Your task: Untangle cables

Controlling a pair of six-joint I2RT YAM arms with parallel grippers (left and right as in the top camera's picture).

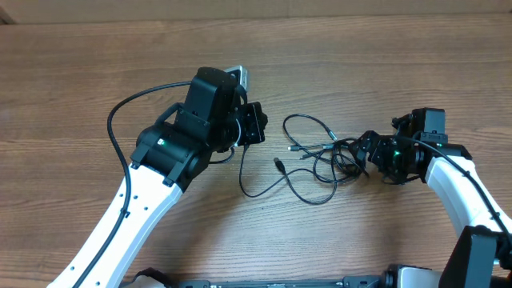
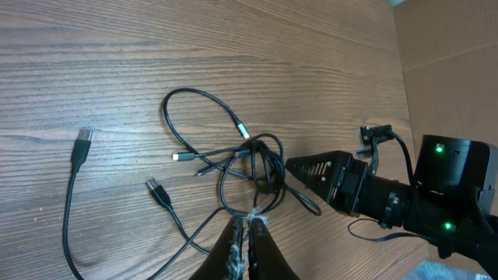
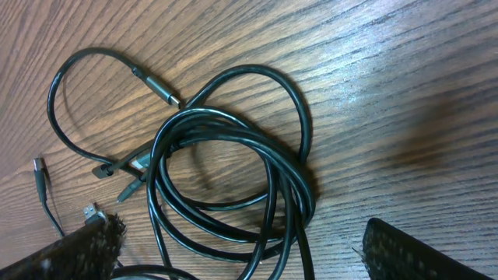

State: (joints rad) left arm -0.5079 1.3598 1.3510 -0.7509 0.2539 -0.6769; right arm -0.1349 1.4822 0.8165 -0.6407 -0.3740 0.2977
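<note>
I will next grab the cables' coiled loops with my right gripper, away from the plug tips, so the cables' other side stays free for my left gripper.
The cables [image 1: 340, 156] are several thin black cords in a loose knot at mid-table, with strands and plug tips trailing left. They also show in the left wrist view [image 2: 257, 159] and the right wrist view [image 3: 299, 183]. My left gripper [image 1: 260, 124] is shut, left of the knot. In its wrist view its fingertips [image 2: 250, 222] sit over a crossing of strands, and I see nothing clearly pinched between them. My right gripper [image 1: 362, 152] is open at the knot's right edge. Its fingers straddle the coiled loops [image 3: 257, 249] and also show in the left wrist view [image 2: 311, 167].
A loose strand ends in a flat USB plug [image 2: 84, 138] on the left, with another plug [image 2: 156, 189] near it. A brown cardboard wall [image 1: 320, 10] runs along the back. The left arm's thick wire [image 1: 120, 112] loops out to the left.
</note>
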